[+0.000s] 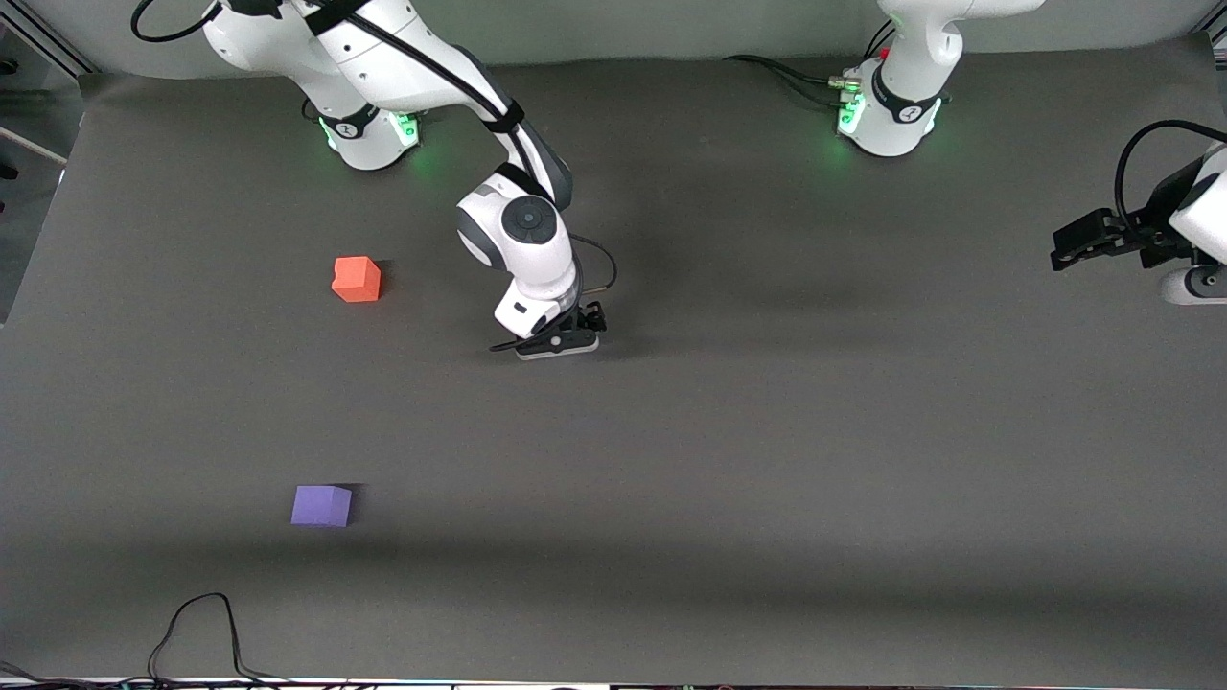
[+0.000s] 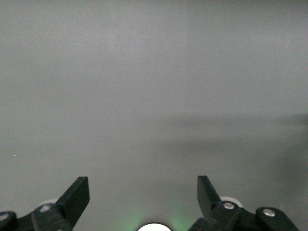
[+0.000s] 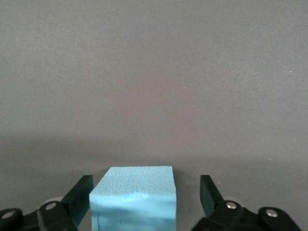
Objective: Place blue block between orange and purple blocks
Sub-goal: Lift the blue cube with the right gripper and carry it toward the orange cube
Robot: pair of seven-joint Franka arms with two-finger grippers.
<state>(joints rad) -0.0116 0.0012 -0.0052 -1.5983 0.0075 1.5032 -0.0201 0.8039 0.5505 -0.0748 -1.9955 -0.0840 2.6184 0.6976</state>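
Observation:
My right gripper should now close on the blue block, because its fingers are on either side of the block in the right wrist view.
The blue block (image 3: 134, 199), a light sky-blue cube, stands on the grey mat between the fingers of my right gripper (image 3: 146, 192). That gripper is open: one finger is right at the block's side and the other stands clear of it. In the front view the right gripper (image 1: 561, 347) is down at the table's middle and hides the blue block. The orange block (image 1: 357, 279) lies toward the right arm's end of the table. The purple block (image 1: 321, 505) lies nearer to the front camera than the orange one. My left gripper (image 1: 1057, 251) waits at the left arm's end, and in its wrist view the left gripper (image 2: 143, 190) is open with nothing between its fingers.
A dark grey mat (image 1: 767, 431) covers the table. A black cable (image 1: 196, 623) loops onto it at the edge nearest the front camera. The two arm bases (image 1: 369, 134) (image 1: 891, 115) stand along the edge farthest from that camera.

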